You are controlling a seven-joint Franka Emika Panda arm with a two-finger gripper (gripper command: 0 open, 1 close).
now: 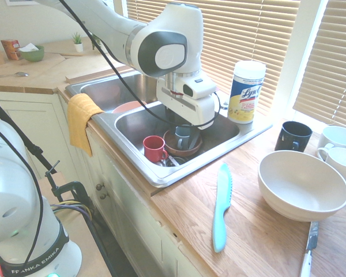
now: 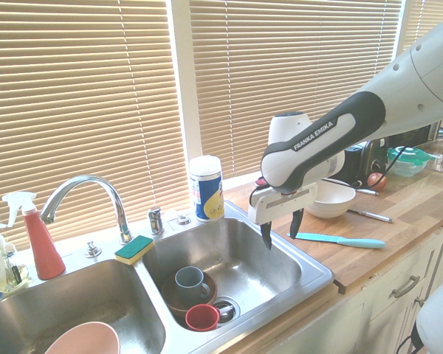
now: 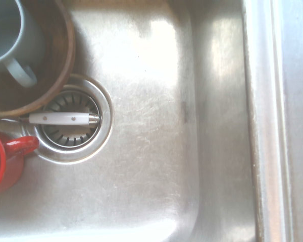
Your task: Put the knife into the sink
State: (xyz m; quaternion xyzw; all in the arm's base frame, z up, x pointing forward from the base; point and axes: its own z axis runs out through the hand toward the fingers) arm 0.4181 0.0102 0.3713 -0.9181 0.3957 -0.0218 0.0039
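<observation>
Next, my gripper grips the turquoise knife by its handle point(image 2: 362, 243) to put it into the sink point(image 2: 258, 273).
The turquoise knife point(image 1: 221, 205) lies flat on the wooden counter between the sink and the big bowl, and shows too in the second exterior view point(image 2: 340, 240). The steel double sink point(image 1: 132, 167) point(image 2: 258, 273) holds dishes in its right basin. My gripper point(image 2: 280, 230) hangs over that basin's right part, fingers pointing down, open and holding nothing. It is a short way to the sink side of the knife. The wrist view looks straight down on the sink floor point(image 3: 156, 151) and the drain point(image 3: 70, 121).
In the right basin sit a red mug point(image 1: 154, 148), a brown bowl point(image 1: 193, 149) with a grey mug point(image 1: 183, 137) and a white-handled utensil point(image 3: 60, 118). A Lysol canister point(image 1: 246, 91), an off-white bowl point(image 1: 303, 184), a metal knife point(image 1: 308, 248), mugs point(image 1: 293, 136) and the faucet point(image 2: 85, 192) stand around.
</observation>
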